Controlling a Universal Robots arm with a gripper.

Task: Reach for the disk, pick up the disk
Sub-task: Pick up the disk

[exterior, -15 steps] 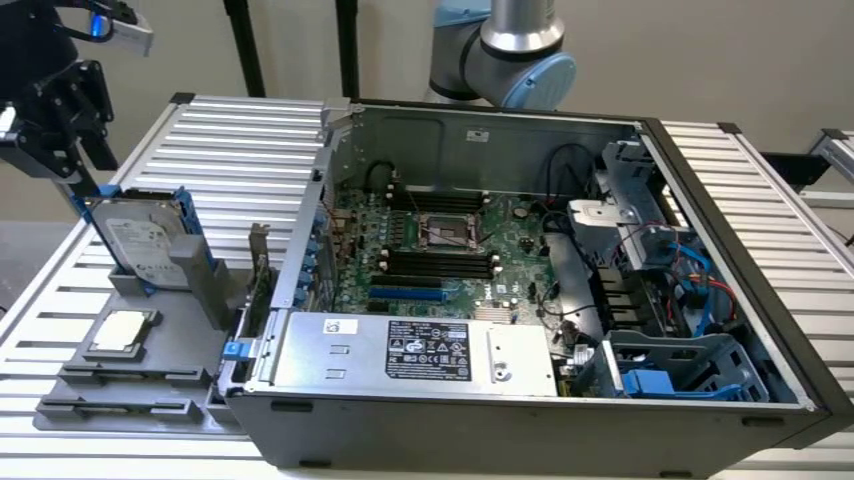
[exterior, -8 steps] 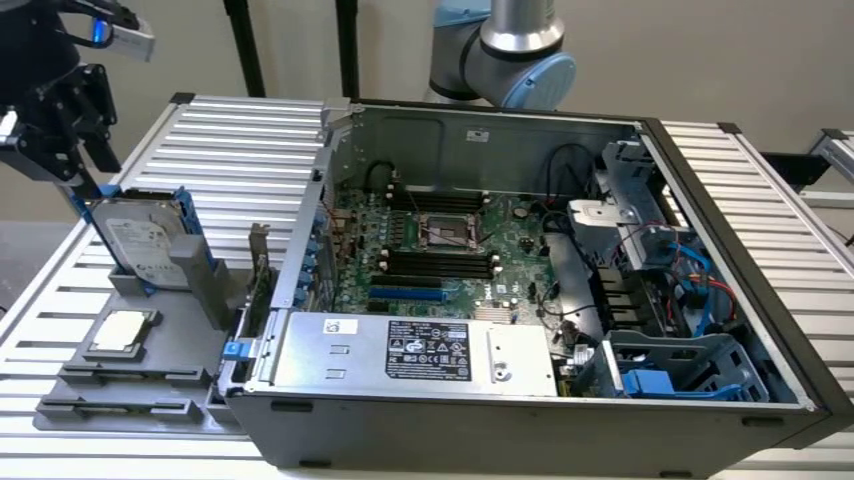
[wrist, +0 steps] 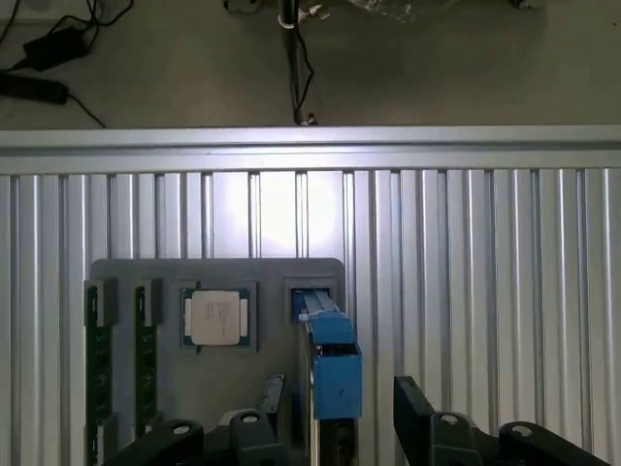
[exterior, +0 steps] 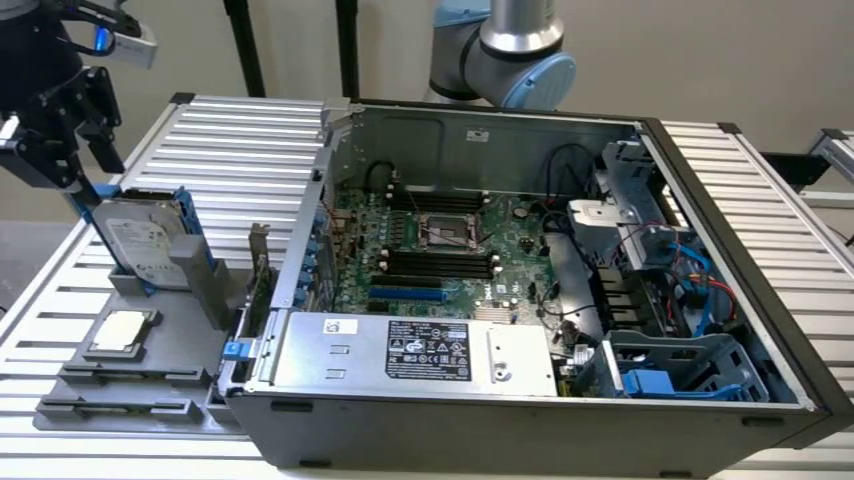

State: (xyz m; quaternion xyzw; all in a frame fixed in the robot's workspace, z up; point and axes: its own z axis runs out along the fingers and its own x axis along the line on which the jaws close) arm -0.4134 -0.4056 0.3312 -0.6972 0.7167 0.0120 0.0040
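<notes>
My gripper's fingers are still above the disk's top corner (exterior: 134, 198), high over the grey holder (exterior: 200, 275), so it next comes down first, then closes on the disk.
The disk (exterior: 140, 238) stands on edge in a slot of the grey holder (exterior: 200, 275) at the exterior view's left. It is silver-grey with a white label and a bright blue frame. My gripper (exterior: 83, 165) hangs just above its top corner. In the wrist view the disk's blue top edge (wrist: 335, 364) runs between my two black fingers (wrist: 419, 413). The gripper (wrist: 340, 406) is open, with a gap on each side of the disk, and nothing is held.
A small square chip (exterior: 123, 330) (wrist: 217, 317) lies on the grey tray next to the disk. The open computer case (exterior: 534, 250) with its silver box (exterior: 414, 350) stands close on the exterior view's right. The slatted metal table (wrist: 485, 252) ends at a rail (wrist: 310, 141).
</notes>
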